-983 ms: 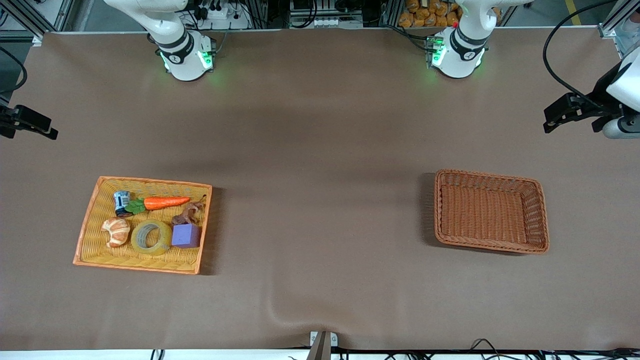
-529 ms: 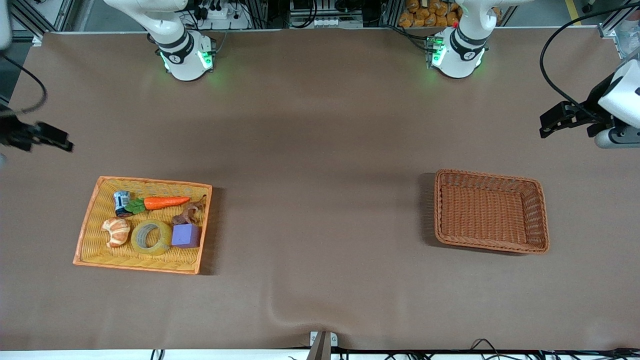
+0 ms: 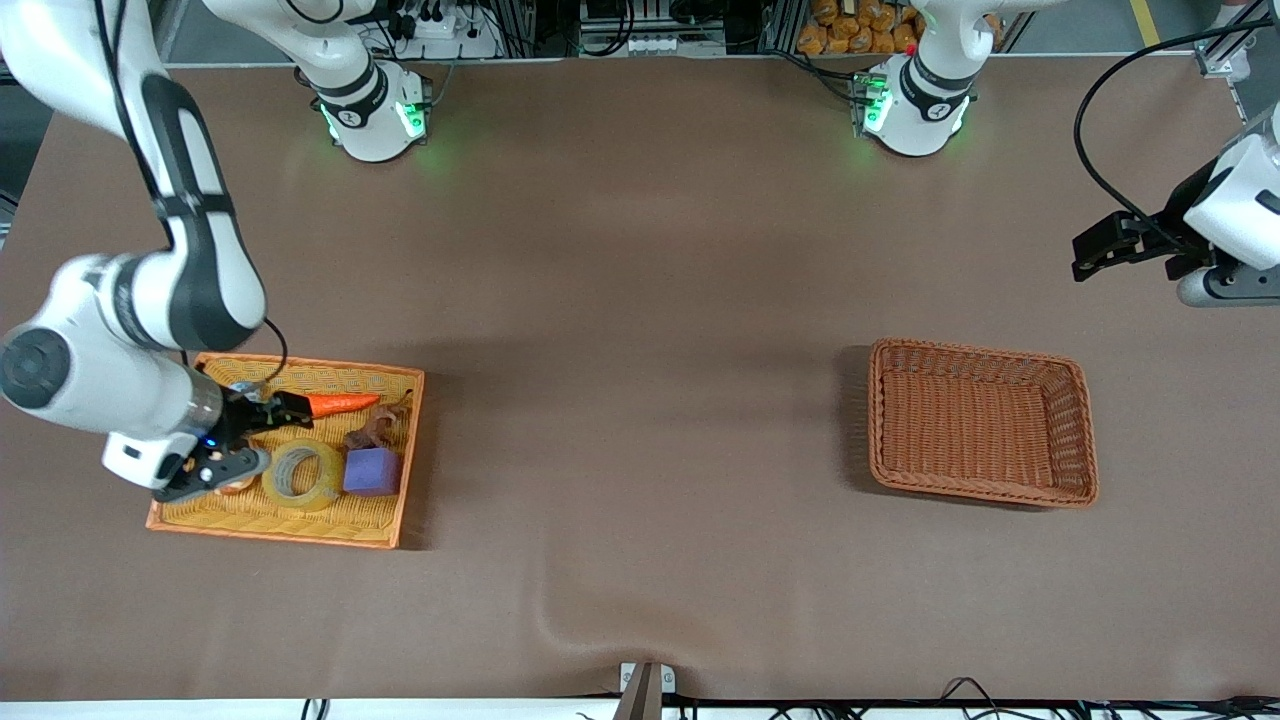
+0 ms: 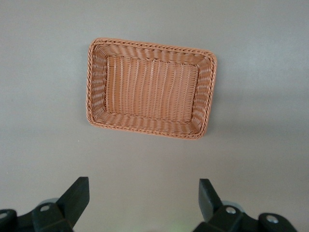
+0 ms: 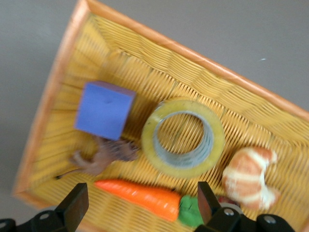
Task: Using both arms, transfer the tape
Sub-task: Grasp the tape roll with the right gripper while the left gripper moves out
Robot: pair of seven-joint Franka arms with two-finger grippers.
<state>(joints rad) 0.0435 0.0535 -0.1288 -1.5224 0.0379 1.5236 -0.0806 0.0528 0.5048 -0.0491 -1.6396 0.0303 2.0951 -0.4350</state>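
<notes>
I need to grab the tape by its yellow ring side [image 3: 277, 474] with my right gripper next, so that I can pass it over to the brown wicker basket [image 3: 984, 422].
The tape [image 3: 325, 490], a translucent yellow ring with a grey-white core, lies flat in the yellow tray [image 3: 280, 535], between a croissant and a purple cube. My right gripper [image 3: 262, 435] hangs open and empty above the tray, over the carrot and just beside the tape. In the right wrist view the tape [image 5: 182, 106] lies a little ahead of the open gripper [image 5: 142, 191]. My left gripper [image 3: 1090, 250] is open and empty in the air at the left arm's end of the table. In the left wrist view it [image 4: 144, 186] holds nothing.
The tray also holds a purple cube [image 3: 372, 472], a carrot [image 3: 340, 403], a brown toy figure [image 3: 375, 430] and a croissant [image 5: 251, 176]. An empty brown wicker basket [image 3: 980, 425] stands toward the left arm's end and also shows in the left wrist view [image 4: 150, 88].
My right arm has swung in from the table's edge to above the yellow tray. My left gripper has drifted slightly toward the middle of the table. The tape has not moved.
</notes>
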